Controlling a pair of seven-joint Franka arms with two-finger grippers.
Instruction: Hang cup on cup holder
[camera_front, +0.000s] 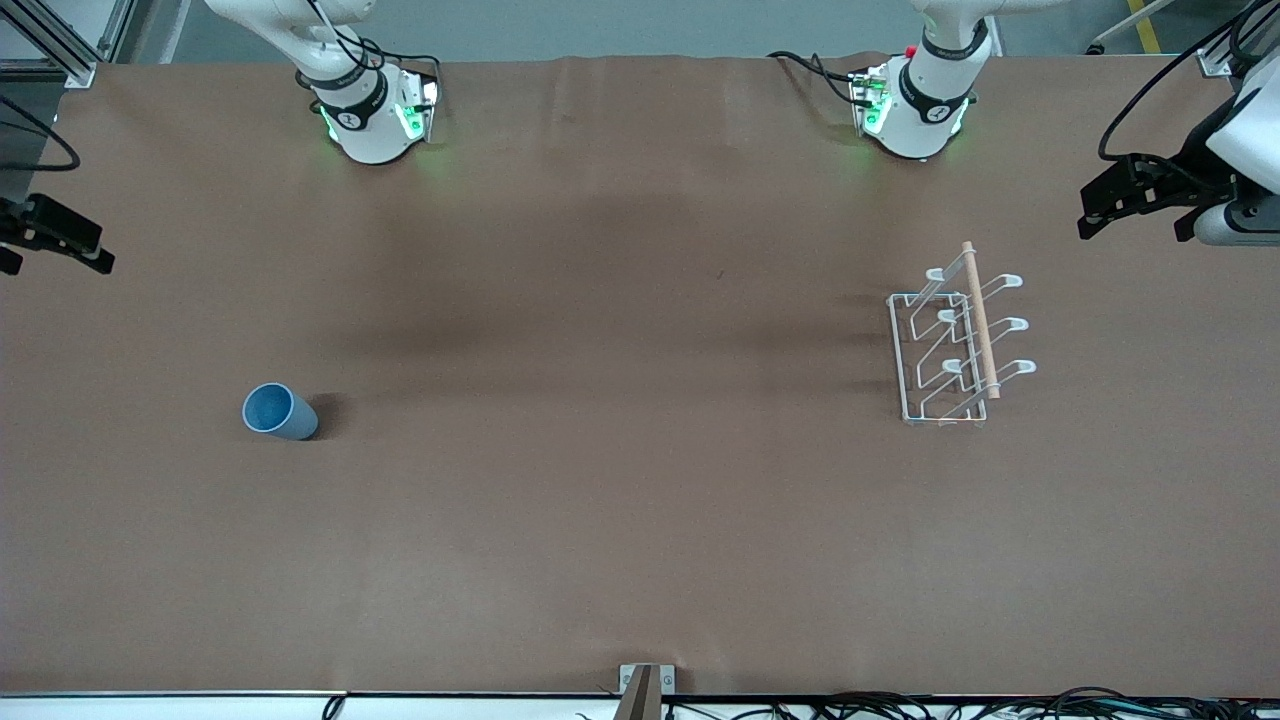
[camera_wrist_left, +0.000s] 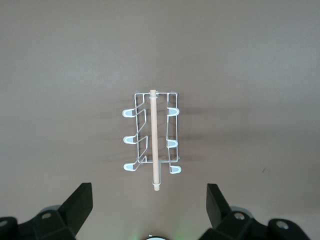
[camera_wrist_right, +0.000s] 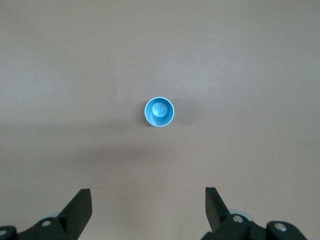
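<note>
The blue cup needs to be made ready to hang on the cup holder (camera_front: 955, 345). My right gripper will next grab the cup by its rim (camera_front: 268, 385).
The cup (camera_front: 279, 412) is a small light-blue tumbler standing upright, mouth up, on the brown table toward the right arm's end. My right gripper (camera_front: 50, 250) hangs high over that end, open and empty. In the right wrist view the cup (camera_wrist_right: 160, 112) sits on the table ahead of the open right gripper (camera_wrist_right: 147, 195). The cup holder (camera_front: 955, 345), a white wire rack with a wooden rod on top, stands toward the left arm's end. My left gripper (camera_front: 1135, 205) is high over that end, open and empty. The left wrist view shows the cup holder (camera_wrist_left: 155, 140) ahead of the left gripper (camera_wrist_left: 149, 192).
Both arm bases (camera_front: 370, 110) (camera_front: 915, 105) stand at the table edge farthest from the front camera. A small metal bracket (camera_front: 645, 690) and cables (camera_front: 1000, 705) lie along the nearest edge. Wide bare tabletop (camera_front: 620, 400) separates the cup from the rack.
</note>
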